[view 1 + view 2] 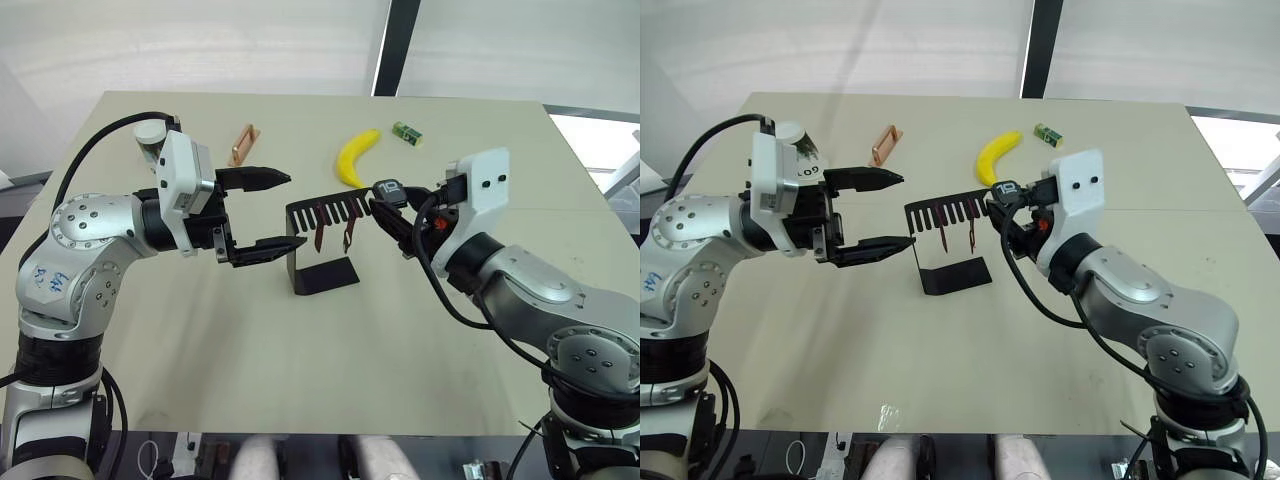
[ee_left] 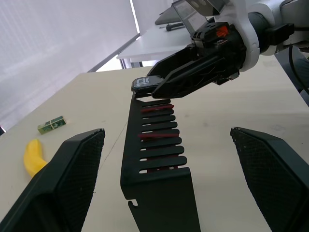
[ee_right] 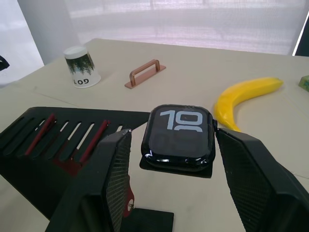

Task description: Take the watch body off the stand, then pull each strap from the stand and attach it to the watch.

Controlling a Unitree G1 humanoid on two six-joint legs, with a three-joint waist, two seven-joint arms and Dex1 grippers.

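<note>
My right gripper grabs the watch body by the sides of its case (image 1: 390, 193) (image 3: 179, 137) next, to take it off the black stand.
The black stand (image 1: 325, 275) is on the table's middle, its slotted top arm pointing toward my right. Two maroon straps (image 1: 320, 225) (image 1: 348, 232) hang from its slots. The watch body (image 3: 179, 133), black with white digits, rests on the end of that arm. My right gripper (image 3: 175, 137) straddles it, open: one finger (image 3: 241, 164) touches the case and a narrow gap shows at the other. My left gripper (image 1: 297, 210) hangs wide open just left of the stand's comb, holding nothing, its fingers (image 2: 63, 179) on either side of the comb arm in the left wrist view.
A banana (image 1: 355, 158) and a small green block (image 1: 406, 132) lie behind the stand. A copper handle bar (image 1: 243, 145) and an upturned white cup (image 1: 150, 135) sit at the back left. Bare tabletop (image 1: 300, 360) stretches in front of the stand.
</note>
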